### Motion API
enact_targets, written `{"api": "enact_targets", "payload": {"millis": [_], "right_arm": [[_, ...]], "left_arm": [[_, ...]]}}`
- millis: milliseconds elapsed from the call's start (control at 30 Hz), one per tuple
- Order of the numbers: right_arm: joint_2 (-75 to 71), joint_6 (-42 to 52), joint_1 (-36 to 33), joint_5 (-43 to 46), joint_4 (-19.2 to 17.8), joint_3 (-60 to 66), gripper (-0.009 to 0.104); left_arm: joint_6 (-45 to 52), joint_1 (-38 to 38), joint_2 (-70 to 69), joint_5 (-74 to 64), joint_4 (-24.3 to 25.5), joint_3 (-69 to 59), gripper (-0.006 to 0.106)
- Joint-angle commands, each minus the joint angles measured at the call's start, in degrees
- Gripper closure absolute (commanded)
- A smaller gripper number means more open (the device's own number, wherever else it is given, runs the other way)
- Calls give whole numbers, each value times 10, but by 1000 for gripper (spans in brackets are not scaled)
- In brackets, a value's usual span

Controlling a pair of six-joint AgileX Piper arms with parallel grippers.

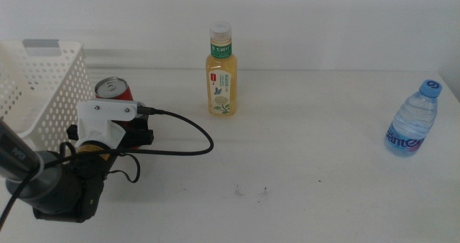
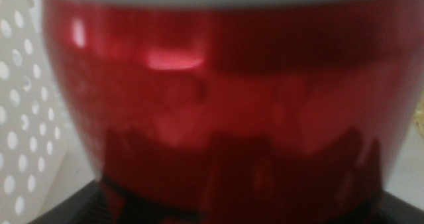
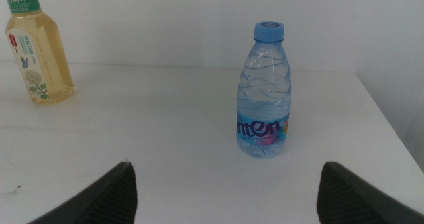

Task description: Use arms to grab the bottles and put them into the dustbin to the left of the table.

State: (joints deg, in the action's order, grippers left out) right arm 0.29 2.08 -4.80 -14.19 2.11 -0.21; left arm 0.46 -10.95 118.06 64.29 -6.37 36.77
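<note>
The red can's (image 1: 113, 89) lower sides are between the fingers of my left gripper. My left gripper should close on the can, since closing now would hold it.
The slim red can (image 1: 113, 89) stands on the table (image 1: 309, 164) right beside the white dustbin (image 1: 43, 85). My left gripper (image 1: 133, 136) is pressed up against the can from the front, and the can (image 2: 225, 105) fills the left wrist view. The yellow tea bottle (image 1: 221, 74) stands upright at the back middle. Far to the right stands the clear water bottle (image 1: 413, 121). My right gripper (image 3: 225, 197) is open, a short way back from the water bottle (image 3: 265, 95), and is out of the middle view.
The dustbin's perforated wall (image 2: 16, 118) is close beside the can. A black cable (image 1: 194, 135) loops from the left arm over the table. The tea bottle (image 3: 36, 52) also shows in the right wrist view. The table's right edge runs near the water bottle.
</note>
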Motion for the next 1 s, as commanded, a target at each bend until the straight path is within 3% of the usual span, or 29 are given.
{"api": "enact_targets", "payload": {"millis": [0, 100, 300, 433, 500, 733, 833, 967], "right_arm": [[-3, 3, 3, 4, -2, 2, 5], [-3, 3, 3, 4, -2, 2, 5], [-3, 3, 3, 4, -2, 2, 5], [-3, 3, 3, 4, -2, 2, 5], [-3, 3, 3, 4, -2, 2, 5], [-3, 3, 3, 4, -2, 2, 5], [-3, 3, 3, 4, -2, 2, 5], [-3, 3, 3, 4, -2, 2, 5]], "left_arm": [[-9, 1, 7, 7, -6, 6, 7], [-16, 1, 10, 4, -6, 9, 15], [-23, 1, -4, 17, 5, 0, 55], [-30, 1, -95, -29, 5, -50, 76], [-44, 1, -177, -106, 5, -65, 80], [-19, 32, -421, -589, 17, 29, 80], [-18, 64, -443, -769, 50, 120, 80], [44, 121, -422, -954, 45, 241, 80]]}}
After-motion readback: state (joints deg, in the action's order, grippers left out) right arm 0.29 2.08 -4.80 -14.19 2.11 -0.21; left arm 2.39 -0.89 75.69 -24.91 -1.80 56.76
